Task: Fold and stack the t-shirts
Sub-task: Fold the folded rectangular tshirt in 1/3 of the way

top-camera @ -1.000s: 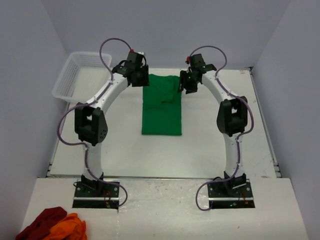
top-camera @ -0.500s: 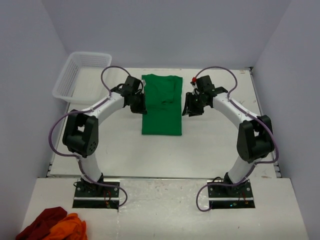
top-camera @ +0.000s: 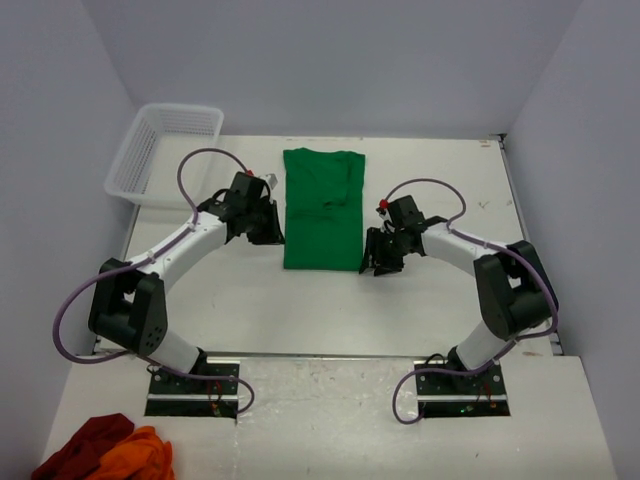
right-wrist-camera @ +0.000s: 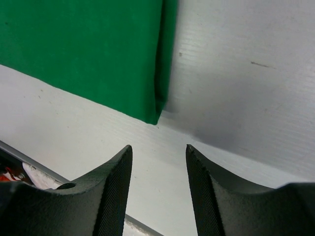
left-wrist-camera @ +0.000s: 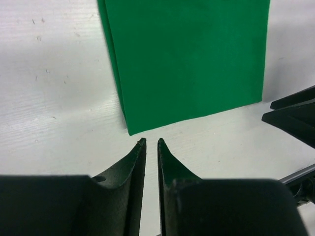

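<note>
The right gripper needs to grab the green t-shirt's near corner (top-camera: pixel 360 268) (right-wrist-camera: pixel 154 119) next and the left gripper should take the other near corner, so that together they can fold the t-shirt toward the collar.
The green t-shirt (top-camera: pixel 322 210) lies flat on the white table (top-camera: pixel 300 310), folded into a long narrow rectangle with its collar at the far end. My left gripper (top-camera: pixel 268 232) hovers low just off the shirt's near left corner (left-wrist-camera: pixel 130 130). Its fingertips (left-wrist-camera: pixel 151 140) stand a narrow gap apart, with only bare table between them. My right gripper (top-camera: pixel 375 262) sits at the near right corner (right-wrist-camera: pixel 153 118), open (right-wrist-camera: pixel 158 147) and empty. The right gripper's dark fingers (left-wrist-camera: pixel 295 118) also show at the right edge of the left wrist view.
A white mesh basket (top-camera: pixel 165 150) stands at the far left corner of the table. Dark red and orange cloths (top-camera: pixel 105 450) lie bunched on the near ledge, left of the left arm's base (top-camera: pixel 190 385). Grey walls close in on three sides.
Both arms have drawn back from the shirt's collar end along its two sides to its near corners. The left jaws closed and then parted slightly.
</note>
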